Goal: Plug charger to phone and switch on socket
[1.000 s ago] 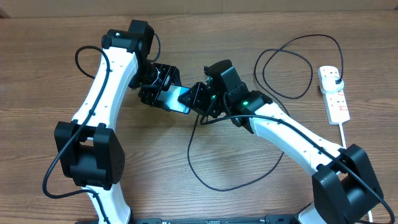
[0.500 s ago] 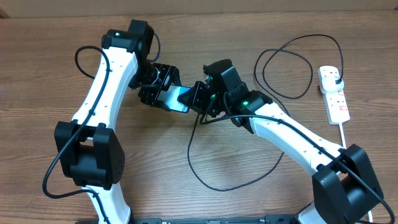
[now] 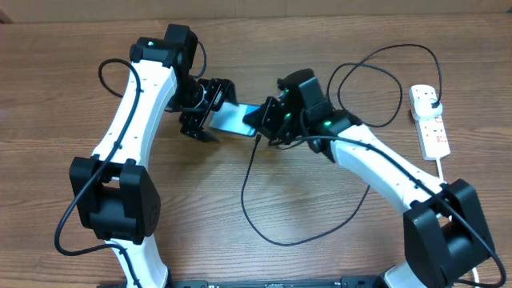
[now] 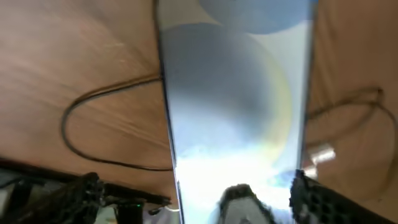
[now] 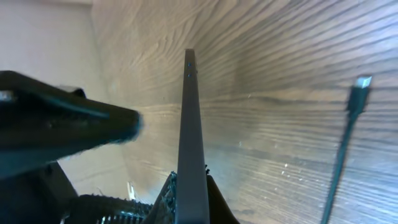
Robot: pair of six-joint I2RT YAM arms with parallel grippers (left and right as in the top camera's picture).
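The robot's left gripper, opposite its right gripper, will grab the phone (image 3: 236,118) across screen and back, so the phone's port end stays open for plugging in the charger.
The phone (image 3: 236,118) is held off the table between my two grippers, its light blue screen facing up. My right gripper (image 3: 269,122) is shut on its right end; in the right wrist view the phone (image 5: 189,124) is edge-on between the fingers (image 5: 189,190). My left gripper (image 3: 206,110) stands open round the left end. In the left wrist view the phone (image 4: 236,106) lies between spread fingers (image 4: 199,196). The charger's cable (image 3: 264,228) loops across the table, its connector tip (image 5: 360,84) lying loose below the phone. Its plug (image 3: 432,98) sits in the socket (image 3: 432,132) at far right.
The socket's thick white cord (image 3: 439,172) runs toward the front right edge. More loops of black cable (image 3: 368,88) lie between the right arm and the socket. A cable loop (image 4: 87,130) lies on the wood under the phone.
The right gripper has moved right and back, carrying the phone with it. The left gripper's jaws have spread and no longer clamp the phone.
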